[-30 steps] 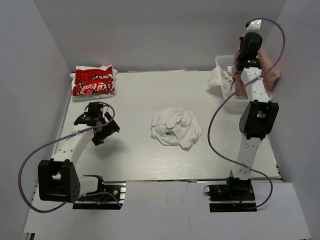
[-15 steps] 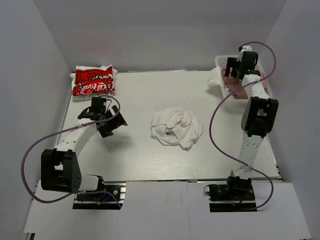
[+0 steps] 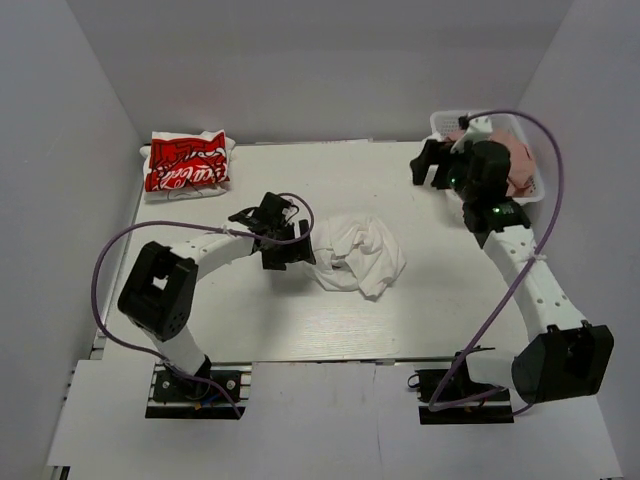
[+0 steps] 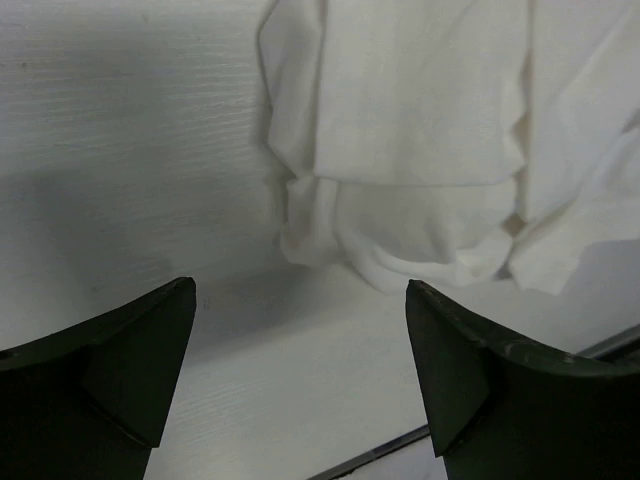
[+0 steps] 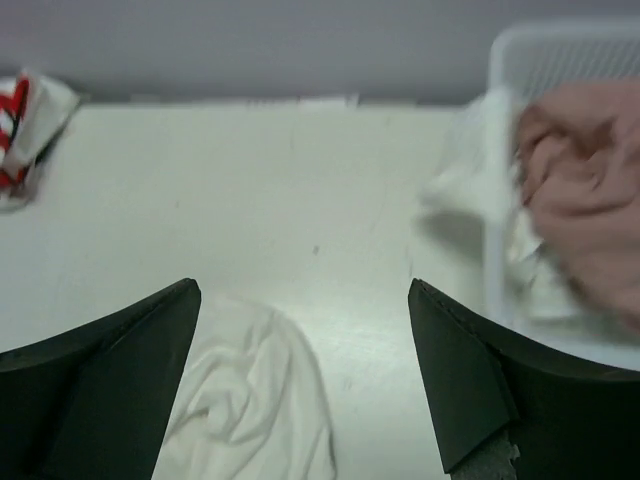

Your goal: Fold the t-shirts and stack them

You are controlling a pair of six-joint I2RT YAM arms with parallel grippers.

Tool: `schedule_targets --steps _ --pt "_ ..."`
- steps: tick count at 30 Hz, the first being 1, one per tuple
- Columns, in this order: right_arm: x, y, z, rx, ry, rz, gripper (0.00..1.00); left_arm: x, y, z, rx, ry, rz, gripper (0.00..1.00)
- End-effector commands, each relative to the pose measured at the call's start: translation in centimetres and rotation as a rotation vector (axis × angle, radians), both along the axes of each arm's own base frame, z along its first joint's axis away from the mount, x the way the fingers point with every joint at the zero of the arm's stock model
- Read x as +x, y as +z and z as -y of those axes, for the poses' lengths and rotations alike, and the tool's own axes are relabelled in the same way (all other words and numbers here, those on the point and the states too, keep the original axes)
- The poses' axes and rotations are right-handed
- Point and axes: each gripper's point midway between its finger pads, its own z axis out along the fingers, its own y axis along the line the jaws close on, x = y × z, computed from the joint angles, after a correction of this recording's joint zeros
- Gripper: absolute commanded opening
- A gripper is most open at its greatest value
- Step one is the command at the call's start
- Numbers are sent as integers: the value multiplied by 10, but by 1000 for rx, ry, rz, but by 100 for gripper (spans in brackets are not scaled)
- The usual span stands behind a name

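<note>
The crumpled white t-shirt (image 3: pixel 355 252) needs to be spread for folding, so next my right gripper should pinch it by its basket-side edge, opposite my left gripper.
A crumpled white t-shirt (image 3: pixel 355 252) lies in the middle of the table. My left gripper (image 3: pixel 300 245) is open just left of it, low over the table. The left wrist view shows the shirt's edge (image 4: pixel 420 150) ahead of that gripper (image 4: pixel 300 370), with nothing between the fingers. A folded white t-shirt with red print (image 3: pixel 187 160) rests at the back left. A dusty-pink t-shirt (image 3: pixel 515 160) lies in the white basket (image 3: pixel 530 192). My right gripper (image 3: pixel 428 168) hangs open and empty left of the basket, seen from the wrist (image 5: pixel 300 380) above bare table.
The basket (image 5: pixel 520 60) stands at the back right corner, with a bit of white cloth (image 5: pixel 480 190) draped over its left wall. Grey walls close in the table on three sides. A purple cable loops from each arm.
The right gripper opened, let the pink t-shirt drop into the basket, and swung down and left of it. The left arm reached right, up to the white t-shirt's edge.
</note>
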Motion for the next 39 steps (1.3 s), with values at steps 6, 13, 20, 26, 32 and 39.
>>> schedule_targets --steps 6,13,20,26,32,39 --pt "-74 -115 -46 62 107 -268 90 8 -36 17 67 -38 -24 74" --pt "-151 -194 -86 80 275 -483 90 15 -51 38 44 -73 -39 1" --pt "-207 -266 -104 -56 334 -674 90 11 -16 36 16 -81 78 0" --pt "-186 -293 -109 -52 150 -659 81 0 21 32 -29 -81 185 0" --pt "-146 -271 -113 -12 -1 -553 0 -7 46 22 16 -70 228 0" --pt "-115 -127 -72 109 -206 -211 0 13 143 -26 120 150 436 0"
